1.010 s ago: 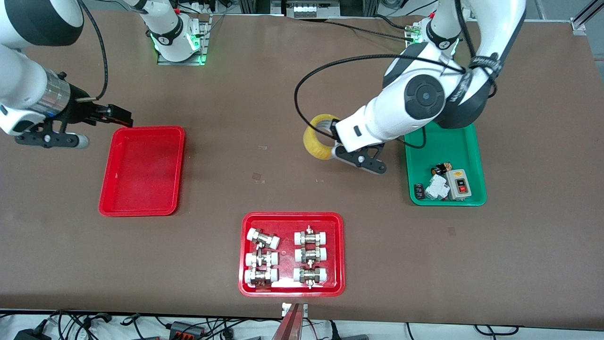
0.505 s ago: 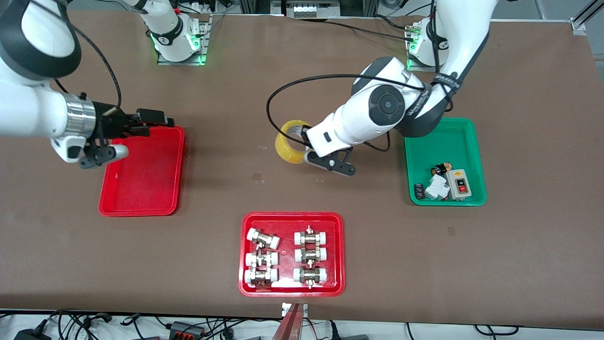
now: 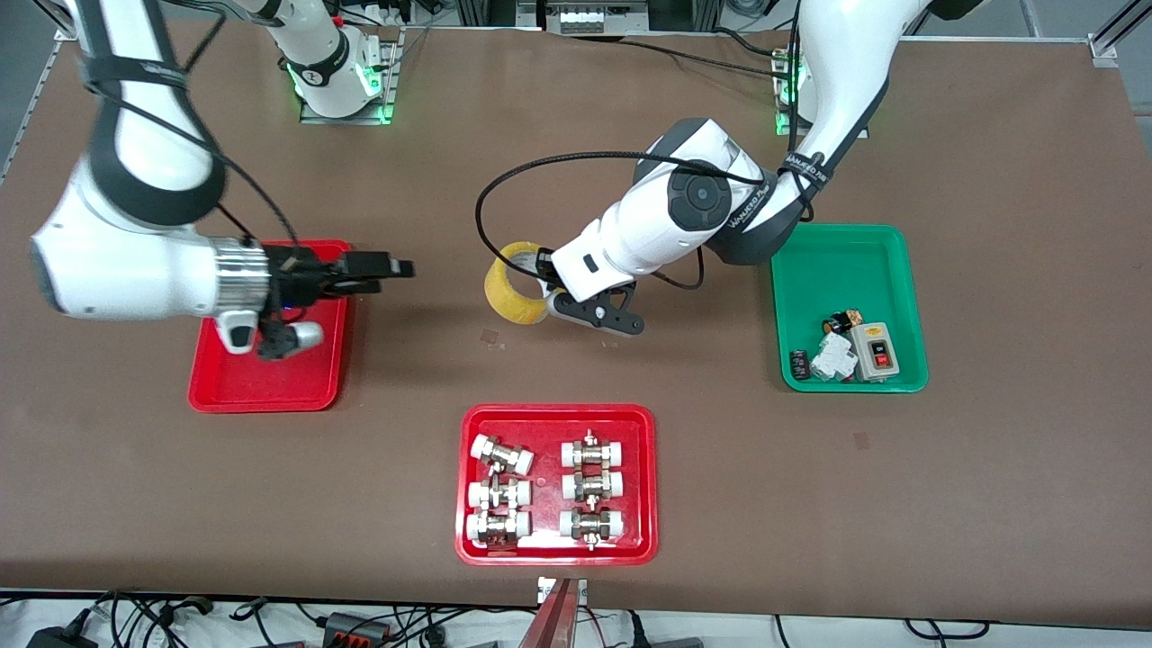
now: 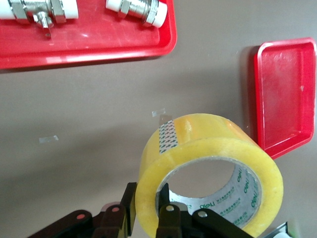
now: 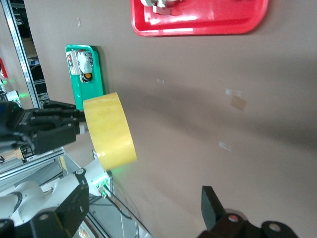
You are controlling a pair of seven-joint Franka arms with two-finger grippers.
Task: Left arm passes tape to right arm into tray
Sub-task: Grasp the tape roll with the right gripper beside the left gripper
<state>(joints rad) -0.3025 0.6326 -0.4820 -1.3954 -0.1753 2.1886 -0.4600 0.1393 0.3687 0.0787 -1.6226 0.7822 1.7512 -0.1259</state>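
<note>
Next, my right gripper grabs the side of the tape (image 3: 511, 286) opposite my left gripper's pinch, to carry the tape into the red tray (image 3: 270, 396).
The yellow tape (image 3: 511, 286) hangs in the air over the middle of the table, with my left gripper (image 3: 542, 286) shut on its wall. In the left wrist view one finger sits inside the tape's (image 4: 208, 144) core and the other outside, where the left gripper (image 4: 147, 198) pinches it. My right gripper (image 3: 396, 268) is open and empty over the red tray's (image 3: 270, 396) edge nearest the table's middle, and it points at the roll. The right wrist view shows the tape (image 5: 110, 130) a short gap ahead of the right gripper (image 5: 138, 210), with the green tray beyond it.
A wider red tray (image 3: 556, 551) with several pipe fittings lies nearer the front camera. A green tray (image 3: 846, 252) with small electrical parts lies toward the left arm's end. The left arm's black cable (image 3: 504, 180) loops above the roll.
The left arm has carried the tape toward the right arm's end of the table. The right arm has swung in over the red tray toward the roll, its gripper still open.
</note>
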